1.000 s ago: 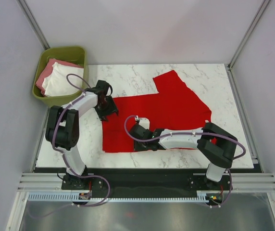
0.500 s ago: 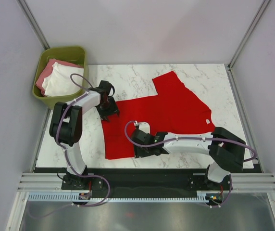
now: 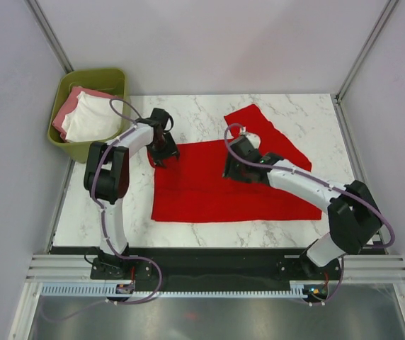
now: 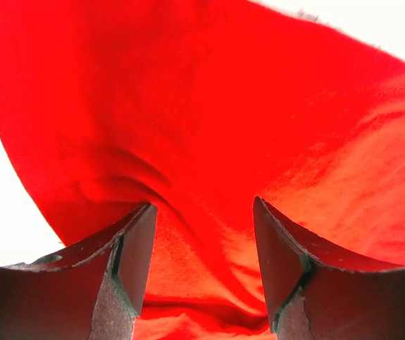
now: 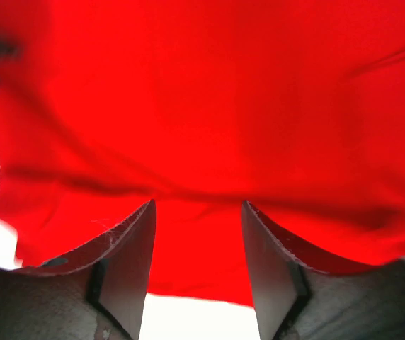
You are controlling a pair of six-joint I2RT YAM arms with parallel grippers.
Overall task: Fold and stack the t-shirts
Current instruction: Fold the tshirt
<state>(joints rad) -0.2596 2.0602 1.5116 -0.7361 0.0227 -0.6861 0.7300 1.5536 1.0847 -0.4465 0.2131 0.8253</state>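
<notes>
My right gripper grabs the red t-shirt's far side point(image 3: 224, 146) beside the sleeve next, to fold that side over the t-shirt's middle.
A bright red t-shirt point(image 3: 217, 188) lies spread on the marble table point(image 3: 188, 113), one sleeve pointing to the far side. My left gripper point(image 3: 166, 157) stands open over the shirt's far left corner. In the left wrist view its gripper point(image 4: 203, 204) has wrinkled red cloth point(image 4: 224, 106) lying between the spread fingers. My right gripper point(image 3: 231, 170) is open over the shirt's far middle, beside the sleeve. The right wrist view shows that gripper point(image 5: 198, 203) just above the red cloth point(image 5: 224, 106), with an edge of the cloth and white table between the fingers. A white t-shirt point(image 3: 93, 120) and a pink t-shirt point(image 3: 68, 110) lie in the bin.
The olive-green plastic bin point(image 3: 89, 74) stands off the table's far left corner. Grey walls and metal posts close in the far side and both flanks. Bare marble shows left of the red shirt and along the far edge.
My right gripper has opened wider and swung from the shirt's near left part to its far middle. The left gripper has shifted slightly farther and right. The shirt now lies flatter.
</notes>
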